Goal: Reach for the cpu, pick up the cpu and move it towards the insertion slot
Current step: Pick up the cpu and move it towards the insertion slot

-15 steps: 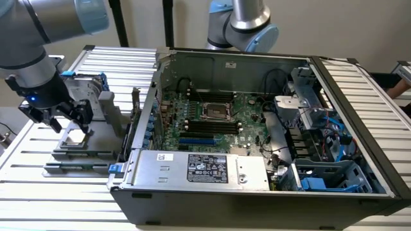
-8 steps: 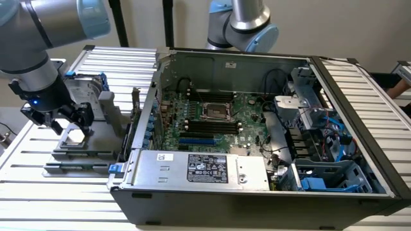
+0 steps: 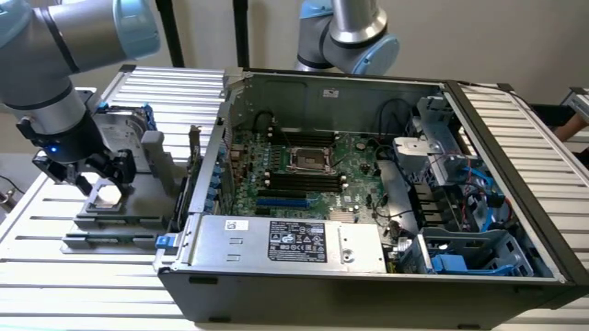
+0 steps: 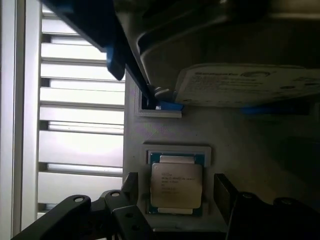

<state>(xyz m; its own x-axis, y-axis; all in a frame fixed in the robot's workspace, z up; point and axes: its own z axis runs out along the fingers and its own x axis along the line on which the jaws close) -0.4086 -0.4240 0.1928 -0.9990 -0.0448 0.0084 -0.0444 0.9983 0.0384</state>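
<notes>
My gripper closes on the CPU [image 4: 176,184] in its grey holder [image 4: 177,149] next, since its fingers reach down on both sides of the CPU in the wrist view.
The cpu [image 4: 176,184], a small square chip with a silver-grey top and printed text, lies flat in a recess of a grey holder [image 3: 115,214] on the slatted table at the exterior view's left. My gripper [image 3: 99,178] hangs just over it, open, with one black finger [image 4: 131,186] on each side of the cpu [image 3: 107,195] and a gap to both. The insertion slot [image 3: 310,160], a square socket with a silvery frame and dark centre, sits on the motherboard inside the open computer case [image 3: 276,289], well off toward the exterior view's right.
A silver hard drive [image 4: 250,82] with blue brackets stands in the holder right behind the cpu. The case wall [image 3: 204,172] rises between holder and motherboard. A second arm [image 3: 354,31] hangs above the case's back. Black memory slots [image 3: 299,183] and a blue card slot [image 3: 283,203] flank the socket.
</notes>
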